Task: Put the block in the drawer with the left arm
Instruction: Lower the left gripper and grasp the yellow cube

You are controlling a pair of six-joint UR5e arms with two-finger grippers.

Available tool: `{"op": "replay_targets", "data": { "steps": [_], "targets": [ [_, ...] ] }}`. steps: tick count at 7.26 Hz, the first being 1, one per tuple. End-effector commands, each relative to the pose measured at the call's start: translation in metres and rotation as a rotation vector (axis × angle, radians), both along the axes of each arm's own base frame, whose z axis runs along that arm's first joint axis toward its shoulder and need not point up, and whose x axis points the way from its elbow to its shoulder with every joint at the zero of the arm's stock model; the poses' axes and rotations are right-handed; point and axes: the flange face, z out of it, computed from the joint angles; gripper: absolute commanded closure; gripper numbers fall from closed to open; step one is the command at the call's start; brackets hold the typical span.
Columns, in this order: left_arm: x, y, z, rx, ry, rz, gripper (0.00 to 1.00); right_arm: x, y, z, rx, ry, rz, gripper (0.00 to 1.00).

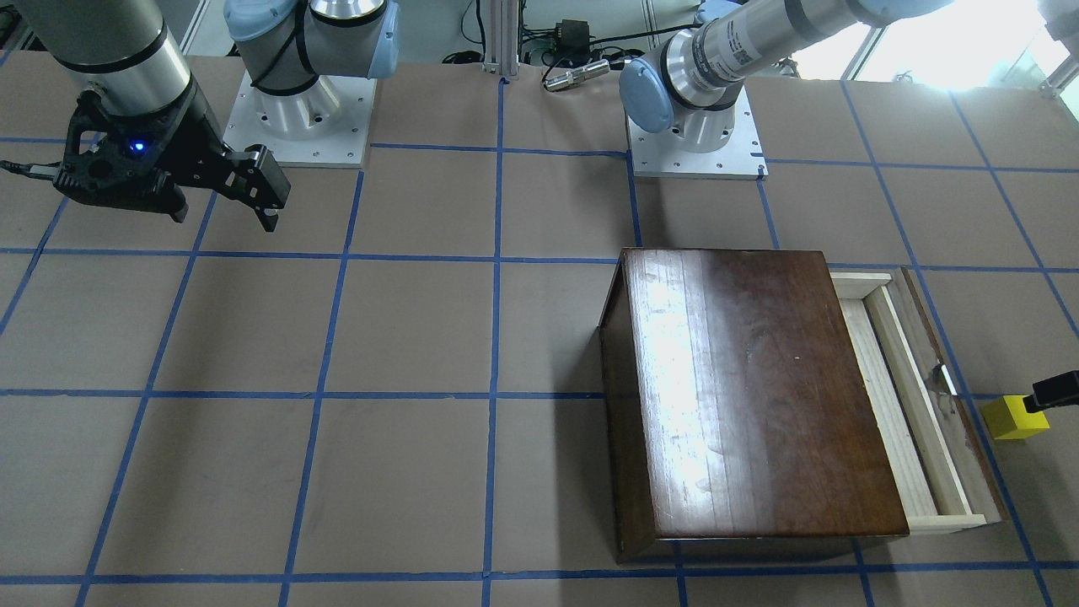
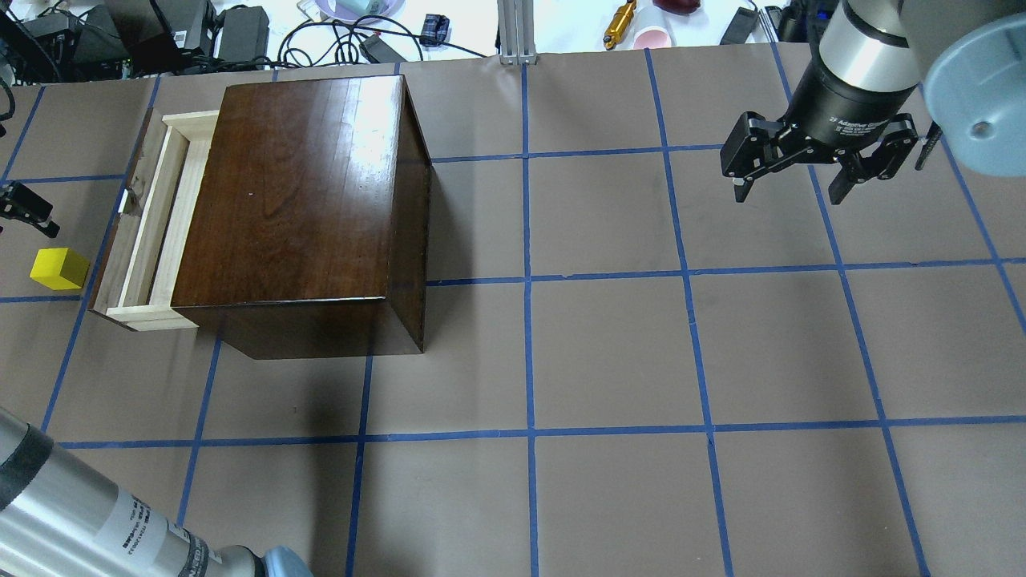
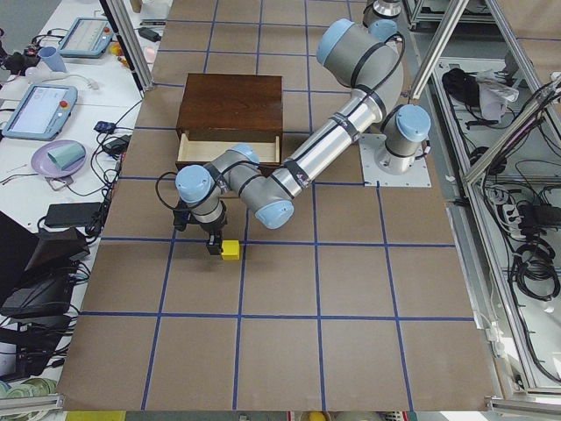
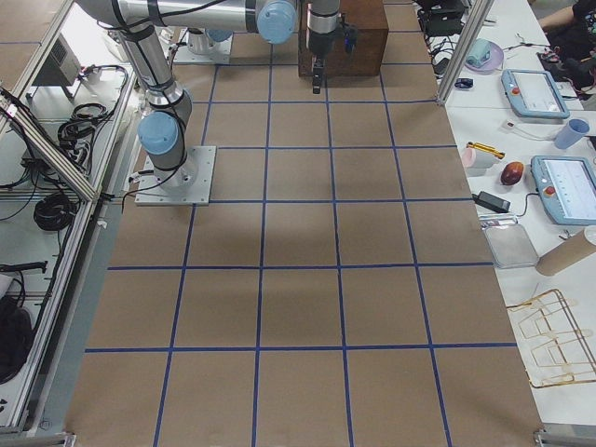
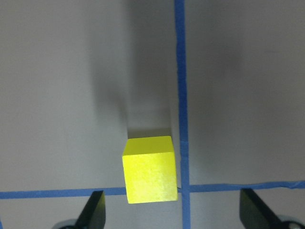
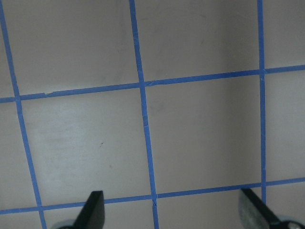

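I need to take hold of the yellow block by its two opposite sides with my left gripper next, so that I can place it in the drawer (image 1: 900, 394).
The yellow block (image 5: 150, 176) sits on the table by a blue tape crossing, just outside the open drawer's dark front panel (image 1: 944, 396); it also shows in the overhead view (image 2: 59, 268). My left gripper (image 5: 171, 207) is open above the block, with one finger on each side and neither touching it. One of its fingers (image 1: 1054, 392) shows at the front view's right edge. The drawer (image 2: 156, 224) is pulled out of the dark wooden box (image 2: 304, 184), and the part of its pale tray that shows is bare. My right gripper (image 2: 789, 172) is open and empty, far from the box.
The box (image 1: 750, 396) stands on my left arm's side of the table. The arm bases (image 1: 695, 143) stand on white plates at the robot's edge. Cables and small items (image 2: 240, 32) lie beyond the far table edge.
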Motion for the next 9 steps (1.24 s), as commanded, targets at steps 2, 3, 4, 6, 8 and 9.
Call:
{"op": "replay_targets", "data": {
  "steps": [2, 3, 4, 6, 8, 9],
  "targets": [
    [0.0, 0.008, -0.031, -0.015, -0.007, 0.002, 0.03, 0.0, 0.0, 0.0, 0.0, 0.0, 0.0, 0.0],
    [-0.001, 0.009, -0.034, -0.012, -0.005, 0.001, 0.04, 0.0, 0.0, 0.0, 0.0, 0.0, 0.0, 0.0],
    [0.001, 0.01, -0.038, -0.008, 0.001, -0.022, 0.04, 0.0, 0.0, 0.0, 0.0, 0.0, 0.0, 0.0],
    [0.01, 0.013, -0.046, -0.01, 0.0, -0.035, 0.04, 0.0, 0.0, 0.0, 0.0, 0.0, 0.0, 0.0],
    [0.013, 0.016, -0.058, -0.001, 0.012, -0.041, 0.04, 0.0, 0.0, 0.0, 0.0, 0.0, 0.0, 0.0],
    [0.012, 0.018, -0.065, -0.009, 0.003, -0.06, 0.04, 0.0, 0.0, 0.0, 0.0, 0.0, 0.0, 0.0]
  ]
}}
